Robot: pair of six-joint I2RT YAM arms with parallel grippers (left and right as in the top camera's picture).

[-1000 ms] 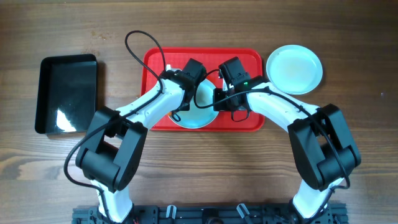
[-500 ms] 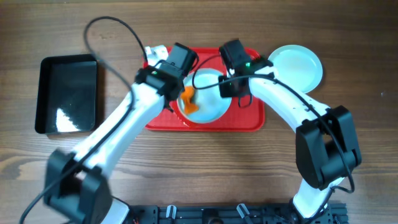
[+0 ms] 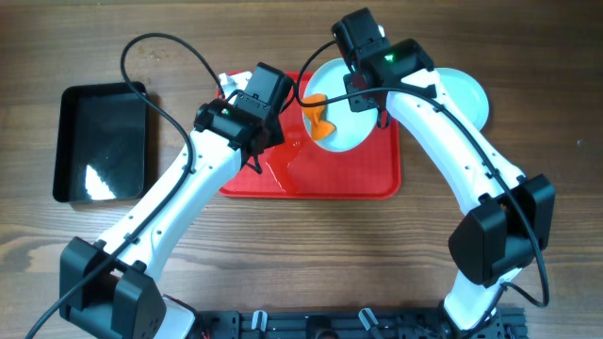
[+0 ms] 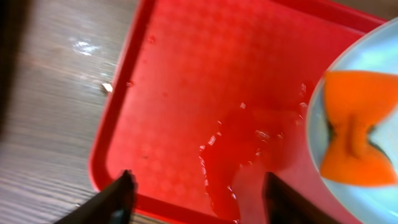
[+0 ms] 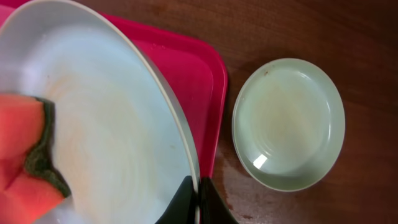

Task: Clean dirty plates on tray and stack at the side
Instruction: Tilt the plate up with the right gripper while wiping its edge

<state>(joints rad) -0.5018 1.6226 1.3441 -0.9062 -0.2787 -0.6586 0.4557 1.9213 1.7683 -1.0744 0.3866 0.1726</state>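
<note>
The orange sponge has a narrow pinched middle, and my left gripper needs to grab it there next. Then a broad flared end stays free to clean the plate.
My right gripper is shut on the rim of a pale-blue plate. It holds the plate tilted above the far right part of the red tray. An orange sponge lies on that plate. My left gripper hangs open over the tray's left half, with nothing between its fingers. A second plate rests on the table to the right of the tray.
A wet puddle glistens on the tray floor. A black rectangular bin stands on the wooden table at the far left. Something small and white peeks out at the tray's far left corner.
My left gripper has opened and let go of the sponge, which now lies on the plate. My right gripper has carried the plate up and toward the tray's far right.
</note>
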